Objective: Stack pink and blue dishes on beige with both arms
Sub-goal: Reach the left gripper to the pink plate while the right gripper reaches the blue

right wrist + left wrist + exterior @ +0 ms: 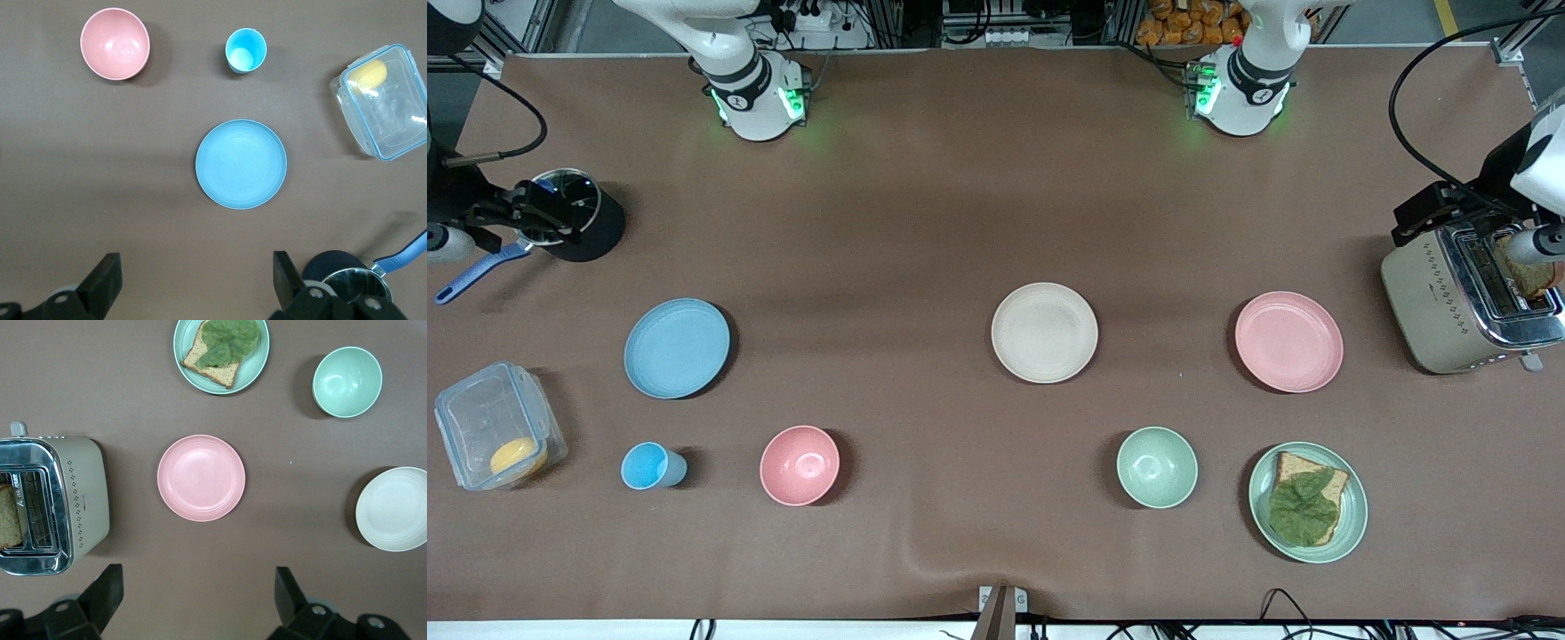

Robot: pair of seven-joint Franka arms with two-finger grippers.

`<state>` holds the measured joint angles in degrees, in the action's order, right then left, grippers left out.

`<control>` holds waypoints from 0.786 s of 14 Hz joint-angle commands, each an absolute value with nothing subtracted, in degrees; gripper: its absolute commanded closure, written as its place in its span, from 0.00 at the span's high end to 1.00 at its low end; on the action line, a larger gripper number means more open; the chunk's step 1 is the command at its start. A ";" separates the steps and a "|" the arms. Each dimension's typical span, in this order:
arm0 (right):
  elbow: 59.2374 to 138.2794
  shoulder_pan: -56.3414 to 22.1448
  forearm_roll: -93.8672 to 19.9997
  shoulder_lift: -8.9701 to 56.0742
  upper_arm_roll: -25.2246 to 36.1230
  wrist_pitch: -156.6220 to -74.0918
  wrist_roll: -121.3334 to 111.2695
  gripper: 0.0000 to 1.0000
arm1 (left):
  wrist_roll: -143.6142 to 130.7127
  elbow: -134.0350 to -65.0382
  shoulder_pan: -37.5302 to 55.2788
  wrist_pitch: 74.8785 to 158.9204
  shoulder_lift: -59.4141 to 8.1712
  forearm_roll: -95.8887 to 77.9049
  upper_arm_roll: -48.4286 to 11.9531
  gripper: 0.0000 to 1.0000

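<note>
My left gripper should next grab the pink plate's rim (pixel 1337 343) to stack the pink plate on the beige plate (pixel 1044 332).
The beige plate (pixel 1044 332) lies mid-table with nothing on it. The pink plate (pixel 1288 341) lies beside it toward the left arm's end, next to the toaster. The blue plate (pixel 677 348) lies toward the right arm's end. My left gripper (pixel 198 587) hangs open and empty high above the table by the pink plate (pixel 201 477), and the beige plate (pixel 393 509) shows at that view's edge. High over the table near the blue plate (pixel 241 163), my right gripper (pixel 197 267) is also open and empty.
A toaster (pixel 1467 302) holding bread stands at the left arm's end. A green bowl (pixel 1157 467) and a green plate with bread and leaf (pixel 1307 501) lie nearer the camera. A pink bowl (pixel 799 465), blue cup (pixel 649 466), clear container (pixel 498 436) and black pot (pixel 574 218) occupy the right arm's end.
</note>
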<state>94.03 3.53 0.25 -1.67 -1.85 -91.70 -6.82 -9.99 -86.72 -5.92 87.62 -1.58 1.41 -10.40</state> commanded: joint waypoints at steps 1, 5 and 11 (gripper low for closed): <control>93.34 4.66 1.05 -1.76 -2.72 -91.23 -5.98 1.00 | -9.31 -86.22 -5.80 86.75 -1.32 0.97 -10.19 1.00; 93.34 4.66 1.05 -1.76 -2.72 -91.23 -5.98 1.00 | -8.53 -86.92 -6.24 86.75 -2.28 5.62 -9.93 1.00; 93.43 4.66 1.05 -1.76 -2.72 -91.32 -5.98 1.00 | -7.91 -106.02 -14.74 107.68 -8.09 6.42 -10.02 1.00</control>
<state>94.00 3.56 0.25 -1.67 -1.83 -91.70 -6.81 -9.86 -96.01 -10.37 97.43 -8.47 5.76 -9.80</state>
